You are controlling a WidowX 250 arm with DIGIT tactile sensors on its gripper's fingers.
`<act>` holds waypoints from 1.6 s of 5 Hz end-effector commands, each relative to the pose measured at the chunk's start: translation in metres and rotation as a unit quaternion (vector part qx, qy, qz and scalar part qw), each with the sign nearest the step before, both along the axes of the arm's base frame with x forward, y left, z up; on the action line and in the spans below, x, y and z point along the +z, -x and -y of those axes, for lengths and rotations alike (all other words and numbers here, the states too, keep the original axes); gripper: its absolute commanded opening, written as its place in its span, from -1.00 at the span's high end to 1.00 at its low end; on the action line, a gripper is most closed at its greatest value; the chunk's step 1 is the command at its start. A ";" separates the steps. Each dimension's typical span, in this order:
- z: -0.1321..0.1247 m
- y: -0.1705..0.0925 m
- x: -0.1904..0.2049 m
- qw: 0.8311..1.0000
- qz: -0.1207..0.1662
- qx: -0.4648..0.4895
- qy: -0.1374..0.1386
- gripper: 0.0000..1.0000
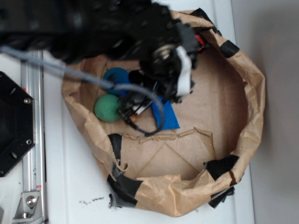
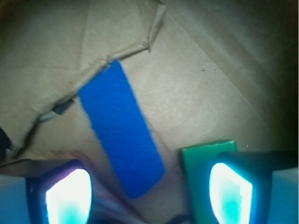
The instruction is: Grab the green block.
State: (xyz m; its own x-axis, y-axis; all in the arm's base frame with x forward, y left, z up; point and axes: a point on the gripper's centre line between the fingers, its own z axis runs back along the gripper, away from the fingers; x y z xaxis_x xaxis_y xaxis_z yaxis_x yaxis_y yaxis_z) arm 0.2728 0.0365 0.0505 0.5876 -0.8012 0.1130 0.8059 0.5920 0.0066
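The green block [image 2: 198, 179] has to come out from beside the blue slab [image 2: 122, 130], so the robot's gripper will grab the block by its long sides next.
The green block [image 2: 198, 179] is a flat green slab lying on the cardboard floor at the lower right of the wrist view. Its right part is covered by my right finger [image 2: 231, 191], which sits over or against it. My gripper [image 2: 149, 189] is open, with the left finger [image 2: 67, 196] far off to the left and nothing clamped. The near end of the blue slab [image 2: 121, 130] lies between the fingers. In the exterior view the arm and gripper [image 1: 163, 88] hide the green block; only a corner of the blue slab [image 1: 169, 116] shows.
A brown paper wall [image 1: 247, 121], patched with black tape, rings the cardboard floor [image 1: 187, 154]. A round green ball [image 1: 108, 108] and a blue round object [image 1: 116, 75] lie at the left inside the ring. A torn cardboard flap [image 2: 126, 49] lies beyond the blue slab.
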 end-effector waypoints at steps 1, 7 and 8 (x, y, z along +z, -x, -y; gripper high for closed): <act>-0.012 -0.019 -0.006 0.997 0.011 -0.062 -0.038 -1.00; -0.009 -0.021 -0.029 0.996 0.025 -0.065 -0.062 1.00; -0.004 -0.020 -0.004 0.996 0.054 -0.047 -0.052 1.00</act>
State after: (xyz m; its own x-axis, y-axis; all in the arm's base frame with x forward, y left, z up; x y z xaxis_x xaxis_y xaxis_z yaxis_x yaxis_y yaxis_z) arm 0.2868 0.0502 0.0287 0.5256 -0.8486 0.0609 0.8434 0.5291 0.0932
